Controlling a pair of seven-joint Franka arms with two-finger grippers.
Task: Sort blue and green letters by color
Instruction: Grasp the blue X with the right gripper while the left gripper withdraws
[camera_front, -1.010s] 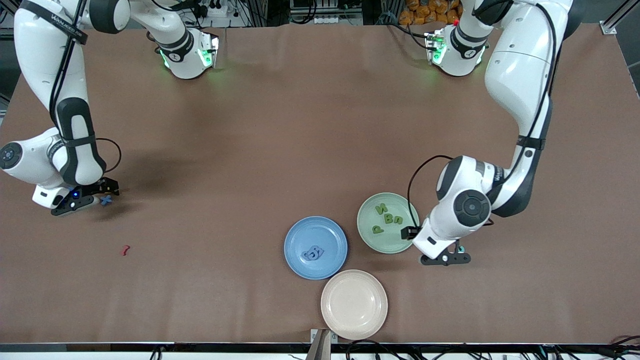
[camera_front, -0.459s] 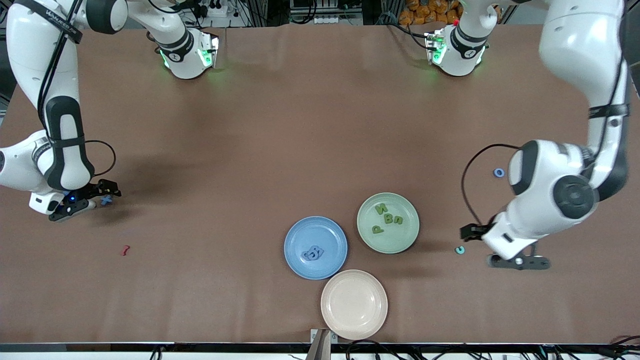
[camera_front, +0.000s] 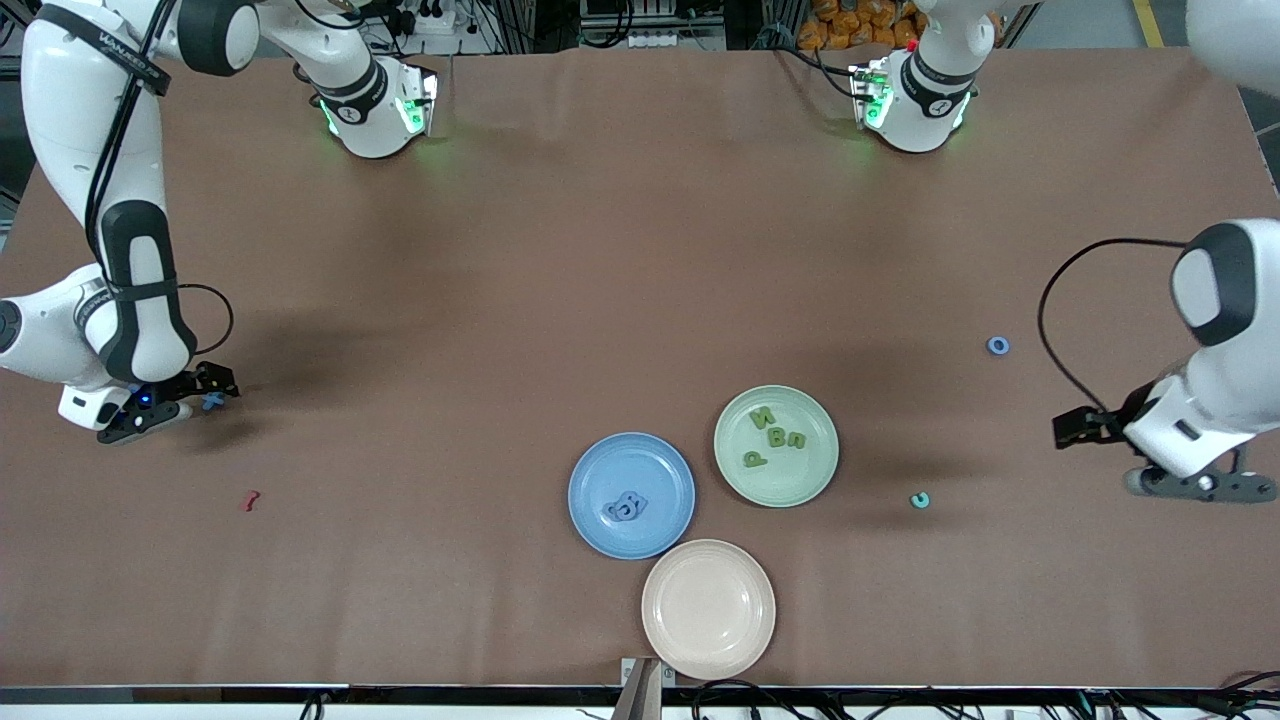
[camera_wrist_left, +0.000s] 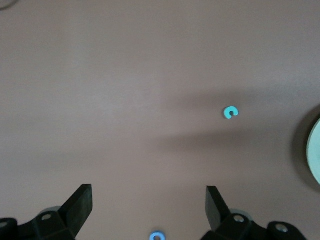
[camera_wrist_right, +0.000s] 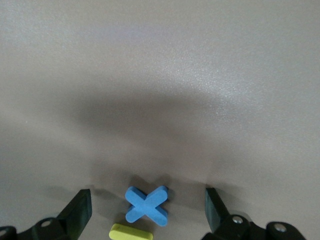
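My right gripper's fingers are on either side of the blue X (camera_front: 214, 401) (camera_wrist_right: 146, 204), so my right gripper needs to close. Closing now would hold it.
A blue X letter (camera_wrist_right: 147, 204) lies on the table between my right gripper's (camera_wrist_right: 148, 197) open fingers; it also shows in the front view (camera_front: 212, 401) beside that gripper (camera_front: 150, 413). My left gripper (camera_front: 1195, 485) is open and empty over bare table at the left arm's end, also in its wrist view (camera_wrist_left: 148, 200). A blue O letter (camera_front: 997, 345) (camera_wrist_left: 157, 235) and a teal C letter (camera_front: 919, 500) (camera_wrist_left: 230, 112) lie loose on the table. Green letters (camera_front: 772, 440) lie in the green plate (camera_front: 735, 475). Blue letters (camera_front: 626, 506) lie in the blue plate (camera_front: 600, 465).
A yellow letter (camera_wrist_right: 130, 232) lies right beside the blue X. A red squiggly letter (camera_front: 251, 500) lies nearer the front camera than my right gripper. An empty beige plate (camera_front: 708, 608) stands nearest the front camera, touching the blue plate.
My left arm has swung from beside the green plate out to its own end of the table, uncovering the teal C and blue O. My right gripper has barely shifted.
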